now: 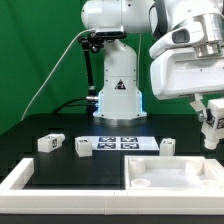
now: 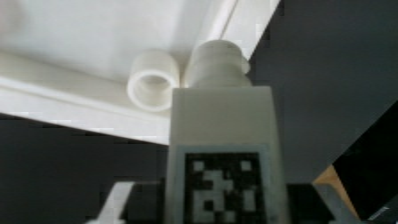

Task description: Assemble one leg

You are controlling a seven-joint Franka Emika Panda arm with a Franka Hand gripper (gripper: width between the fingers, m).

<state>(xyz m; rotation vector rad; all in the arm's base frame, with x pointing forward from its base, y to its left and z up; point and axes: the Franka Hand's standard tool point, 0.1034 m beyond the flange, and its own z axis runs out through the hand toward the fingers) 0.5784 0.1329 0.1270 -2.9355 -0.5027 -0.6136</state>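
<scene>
I need to keep my gripper closed on the leg for now and should lower it about 6 cm first, before letting go. The lower end of the leg is hanging above the panel's corner (image 1: 212,170), so the leg would fall if I opened now.
My gripper (image 1: 210,128) is shut on one leg (image 1: 211,122), a white chunky peg, and holds it above the right side of the large white tray-like panel (image 1: 175,176). In the wrist view the leg (image 2: 221,110) stands between the fingers (image 2: 121,203), its black-and-white tag facing the camera. Its narrow tip is next to a round raised socket (image 2: 157,80) in the panel's corner (image 2: 89,45). The tip is still above the panel, not touching it. Three more legs lie on the table: two on the exterior view's left (image 1: 50,143) (image 1: 83,148), one towards the right (image 1: 168,146).
The marker board (image 1: 120,142) lies flat in front of the robot base (image 1: 117,95). A white raised border (image 1: 25,178) runs along the table's front and the exterior view's left. A green backdrop stands behind.
</scene>
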